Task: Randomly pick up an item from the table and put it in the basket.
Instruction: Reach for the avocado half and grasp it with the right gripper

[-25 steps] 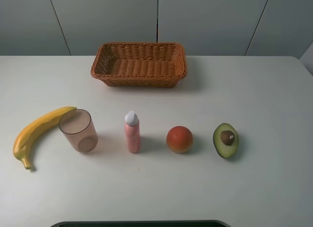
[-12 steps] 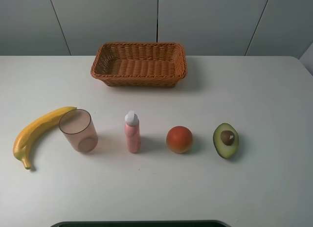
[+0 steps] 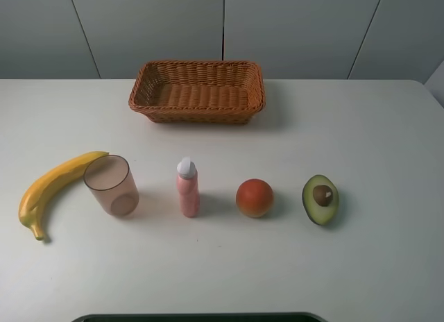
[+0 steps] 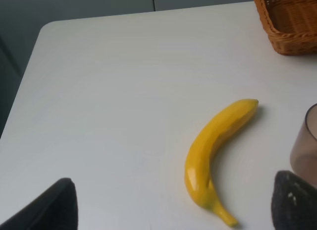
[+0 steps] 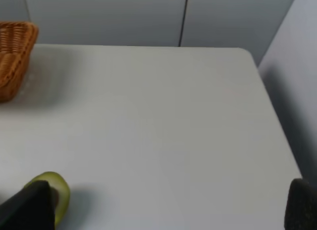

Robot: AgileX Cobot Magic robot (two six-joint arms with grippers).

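My right gripper grabs the halved avocado by its sides on either side of the pit (image 3: 308, 198) next, to put it in the basket (image 3: 198, 116).
The halved avocado (image 3: 320, 199) lies cut face up, brown pit showing, at the right end of a row of items on the white table (image 3: 361, 128). The empty brown wicker basket (image 3: 198, 116) stands at the back centre. Neither gripper shows in the exterior high view. My left gripper (image 4: 171, 210) is open and empty, above the table near the banana (image 4: 218, 145), with a basket corner (image 4: 292, 22) beyond. My right gripper (image 5: 163, 210) is open and empty; the avocado's edge (image 5: 57, 193) peeks out beside one fingertip (image 5: 27, 207), and the basket's end (image 5: 15, 56) lies farther off.
In the row with the avocado are a yellow banana (image 3: 52, 187), a translucent brownish cup (image 3: 112, 185), a pink bottle with a white cap (image 3: 187, 188) and a round red-orange fruit (image 3: 254, 197). A dark edge (image 3: 198, 317) runs along the table's front.
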